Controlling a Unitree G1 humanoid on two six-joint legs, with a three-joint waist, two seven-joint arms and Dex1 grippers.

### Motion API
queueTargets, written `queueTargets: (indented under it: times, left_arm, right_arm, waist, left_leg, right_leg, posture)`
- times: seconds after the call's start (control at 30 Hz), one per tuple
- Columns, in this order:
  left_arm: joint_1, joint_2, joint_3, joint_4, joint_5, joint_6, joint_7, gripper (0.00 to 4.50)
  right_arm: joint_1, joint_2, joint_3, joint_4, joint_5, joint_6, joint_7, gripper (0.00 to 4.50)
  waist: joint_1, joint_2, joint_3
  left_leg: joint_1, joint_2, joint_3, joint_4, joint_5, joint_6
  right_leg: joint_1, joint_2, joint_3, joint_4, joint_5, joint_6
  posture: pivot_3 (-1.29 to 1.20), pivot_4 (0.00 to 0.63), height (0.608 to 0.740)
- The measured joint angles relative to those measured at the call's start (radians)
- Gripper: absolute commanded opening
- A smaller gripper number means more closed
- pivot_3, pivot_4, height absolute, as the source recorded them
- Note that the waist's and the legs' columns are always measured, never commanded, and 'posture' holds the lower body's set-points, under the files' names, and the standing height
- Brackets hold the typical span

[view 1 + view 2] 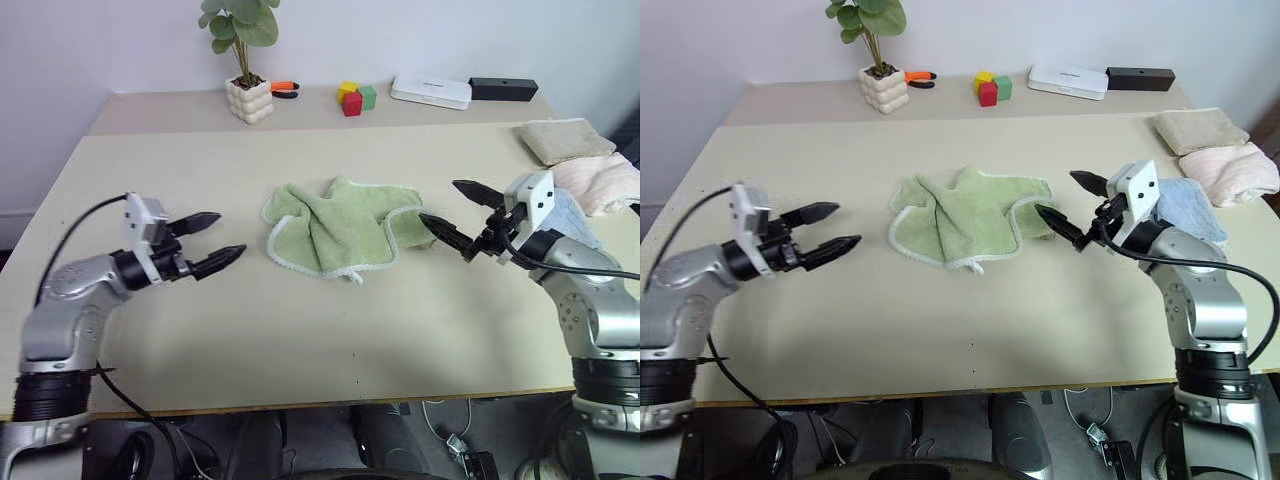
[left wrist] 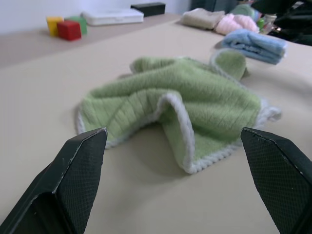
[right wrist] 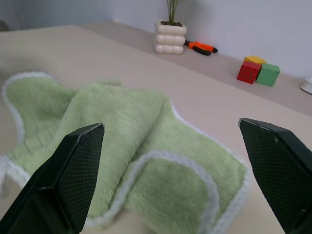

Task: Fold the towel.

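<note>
I should next grab the towel by its raised white edge trim [image 1: 284, 222] with my left gripper to fold the towel. The trim arches up, while the hem [image 1: 300, 269] beside it lies flat.
The light green towel [image 1: 340, 228] with whitish trim lies crumpled in a heap at the middle of the beige table [image 1: 300, 330]. My left gripper [image 1: 213, 245] hovers open to the towel's left, a short way off, pointing at it. On the other side, my right gripper [image 1: 458, 212] is open too, its lower fingertip just at the towel's right edge; I cannot tell whether it touches. Both wrist views look across the towel [image 2: 185, 107] [image 3: 126, 146] between spread fingers, with nothing held.
Folded beige [image 1: 563, 140], pink [image 1: 600, 182] and light blue [image 1: 1190, 205] towels lie at the right edge behind my right arm. At the back stand a potted plant [image 1: 247, 90], an orange-handled tool [image 1: 285, 88], coloured blocks [image 1: 354, 97], a white box [image 1: 430, 91] and a black box [image 1: 502, 88].
</note>
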Motion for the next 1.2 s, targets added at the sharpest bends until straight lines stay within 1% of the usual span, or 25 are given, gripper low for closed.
queueTargets:
  times: [0.07,0.2,0.33,0.43,0.53,0.57,0.63,0.67,0.7,0.83,0.93,1.07,1.2]
  left_arm:
    - [-0.007,-0.037,-0.013,0.009,0.005,0.007,0.031,4.47]
    - [-0.042,-0.131,-0.086,0.074,0.107,-0.056,0.120,4.47]
    - [-0.101,-0.191,-0.094,0.151,0.106,-0.020,0.157,4.47]
    - [-0.114,-0.234,-0.108,0.150,0.099,0.005,0.162,3.71]
    - [-0.110,-0.304,-0.140,0.144,0.088,0.041,0.184,2.34]
    - [-0.105,-0.320,-0.145,0.140,0.087,0.051,0.192,1.69]
    - [-0.099,-0.330,-0.147,0.125,0.085,0.069,0.205,0.84]
    - [-0.095,-0.331,-0.147,0.113,0.084,0.078,0.210,0.22]
    - [-0.089,-0.330,-0.147,0.101,0.083,0.084,0.215,0.04]
    - [-0.073,-0.323,-0.133,0.093,0.077,0.104,0.232,0.04]
    - [-0.062,-0.301,-0.115,0.069,0.074,0.121,0.263,0.04]
    - [-0.040,-0.287,-0.063,0.037,0.052,0.138,0.294,0.04]
    - [-0.020,-0.287,-0.047,-0.001,0.039,0.150,0.314,0.04]
  right_arm:
    - [0.014,0.016,0.005,-0.024,-0.004,0.000,-0.022,4.50]
    - [0.042,0.035,0.003,-0.067,-0.008,-0.003,-0.063,4.50]
    - [0.084,0.035,-0.003,-0.089,-0.011,-0.003,-0.088,4.50]
    - [0.088,0.035,-0.004,-0.089,-0.013,-0.005,-0.097,4.50]
    - [0.084,0.035,-0.005,-0.089,-0.016,-0.012,-0.107,4.50]
    - [0.083,0.036,-0.005,-0.089,-0.019,-0.014,-0.110,4.50]
    - [0.083,0.036,-0.004,-0.089,-0.023,-0.016,-0.114,4.50]
    - [0.083,0.037,-0.004,-0.089,-0.024,-0.019,-0.116,4.50]
    - [0.083,0.037,-0.004,-0.088,-0.026,-0.023,-0.117,4.50]
    - [0.058,0.023,0.015,-0.053,-0.069,-0.059,-0.101,4.50]
    - [0.005,-0.057,0.066,0.051,-0.163,-0.122,-0.063,4.50]
    - [-0.124,-0.079,0.108,0.226,-0.222,-0.119,-0.035,4.50]
    - [-0.225,-0.076,0.143,0.353,-0.225,-0.067,0.010,4.50]
  waist:
    - [0.001,0.000,0.000]
    - [0.008,0.000,0.000]
    - [0.004,-0.001,0.000]
    - [0.000,0.000,0.000]
    - [0.002,0.000,0.000]
    - [0.002,-0.001,0.000]
    - [0.000,-0.001,0.000]
    - [0.000,-0.001,0.000]
    - [0.000,-0.001,0.000]
    - [0.001,0.000,0.000]
    - [0.001,-0.001,0.000]
    - [-0.001,-0.001,0.000]
    - [0.002,-0.001,0.000]
  left_leg:
    - [0.000,0.000,0.000,0.001,0.000,0.000]
    - [-0.001,0.000,0.000,0.002,0.000,0.000]
    - [0.000,0.000,0.000,0.002,0.000,0.000]
    - [0.000,0.000,0.000,0.002,0.000,0.000]
    - [0.000,0.000,0.000,0.002,0.000,0.000]
    - [0.000,0.000,0.000,0.002,0.000,0.000]
    - [0.000,0.000,0.000,0.002,0.000,0.000]
    - [0.000,0.000,0.000,0.002,0.000,0.000]
    - [0.000,0.000,0.000,0.002,0.000,0.000]
    - [0.000,0.000,0.000,0.003,0.000,0.000]
    - [0.000,0.000,0.000,0.003,0.000,0.000]
    - [0.000,0.000,0.000,0.003,0.000,0.000]
    - [0.000,0.000,0.000,0.003,0.000,0.000]
  right_leg:
    - [0.000,0.000,0.000,0.000,0.000,0.000]
    - [0.001,0.000,0.000,0.000,0.000,0.000]
    - [0.001,0.000,0.000,0.000,0.000,0.000]
    - [0.001,0.000,0.000,0.001,0.000,0.000]
    - [0.001,0.000,0.000,0.001,0.000,0.000]
    - [0.001,0.000,0.000,0.000,0.000,0.000]
    - [0.001,0.000,0.000,0.001,0.000,0.000]
    - [0.001,0.000,0.000,0.001,0.000,0.000]
    - [0.001,0.000,0.000,0.001,0.000,0.000]
    - [0.001,0.000,0.000,0.001,0.000,0.000]
    - [0.001,0.000,0.000,0.000,0.000,0.000]
    - [0.001,0.000,0.000,0.001,0.000,0.000]
    - [0.002,0.000,0.000,0.000,0.000,0.000]
  posture:
    - [0.00,0.150,0.740]
    - [0.00,0.150,0.740]
    - [0.00,0.150,0.740]
    - [0.00,0.150,0.740]
    - [0.00,0.150,0.740]
    - [0.00,0.150,0.740]
    - [0.00,0.150,0.740]
    - [0.00,0.150,0.740]
    - [0.00,0.150,0.740]
    - [0.00,0.150,0.740]
    - [0.00,0.150,0.740]
    - [0.00,0.150,0.740]
    - [0.00,0.150,0.740]
